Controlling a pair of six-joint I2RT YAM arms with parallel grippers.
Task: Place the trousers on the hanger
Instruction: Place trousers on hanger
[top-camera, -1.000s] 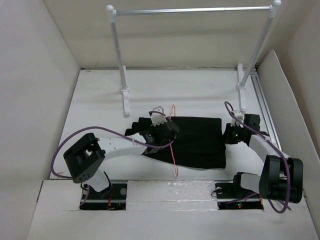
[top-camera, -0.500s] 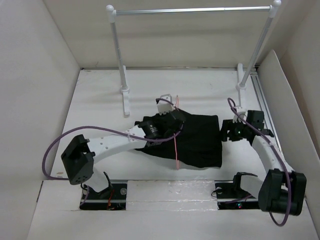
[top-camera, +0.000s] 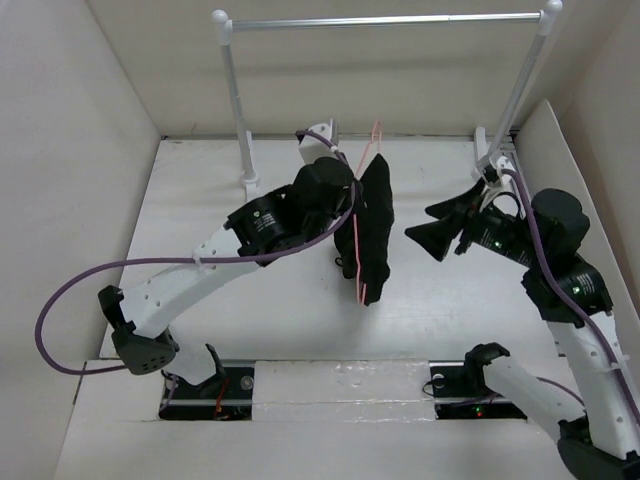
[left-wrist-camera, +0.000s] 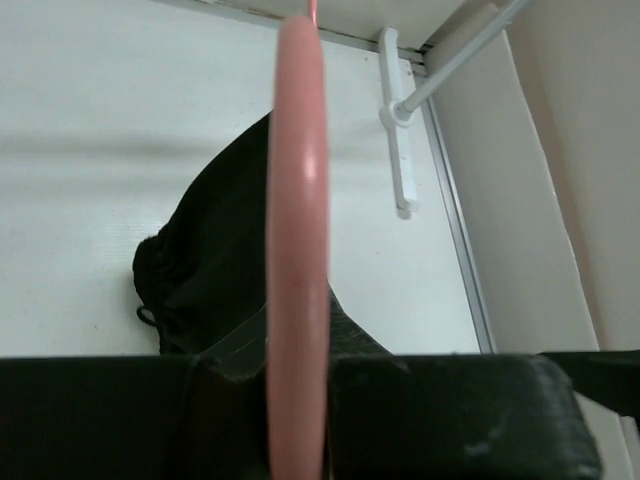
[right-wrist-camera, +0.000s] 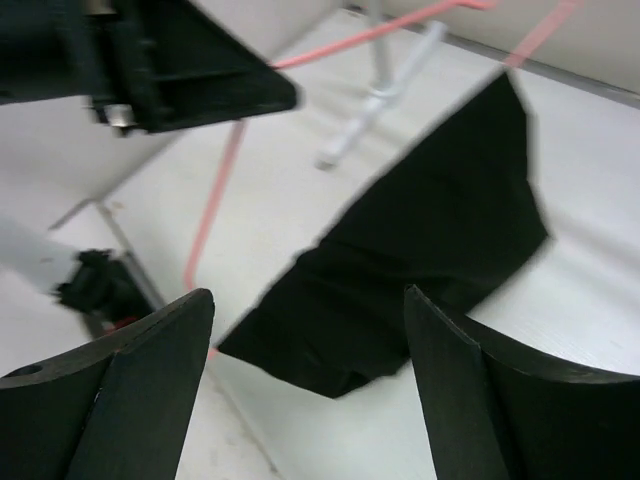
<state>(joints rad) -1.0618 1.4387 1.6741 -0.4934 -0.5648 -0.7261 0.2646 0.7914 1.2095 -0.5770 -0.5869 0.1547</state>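
My right gripper should leave the hanger's top free for hanging, so next it needs to grab the hanger's bare pink side wire, apart from the trousers.
The black trousers hang folded over the thin pink hanger, lifted off the table near the middle. My left gripper is shut on the hanger; in the left wrist view the pink wire runs up between the dark fingers, with the trousers below. My right gripper is raised to the right of the trousers, open and apart from them. In the right wrist view its fingers frame the hanging trousers and the hanger, with nothing between them.
A silver rail on two white posts crosses the back of the table, beyond the hanger. The right post's foot lies near the right wall. White walls close in the left, back and right sides.
My left arm has lifted the hanger and trousers off the table and carried them toward the back. My right gripper has opened, let go of the trousers' edge and risen.
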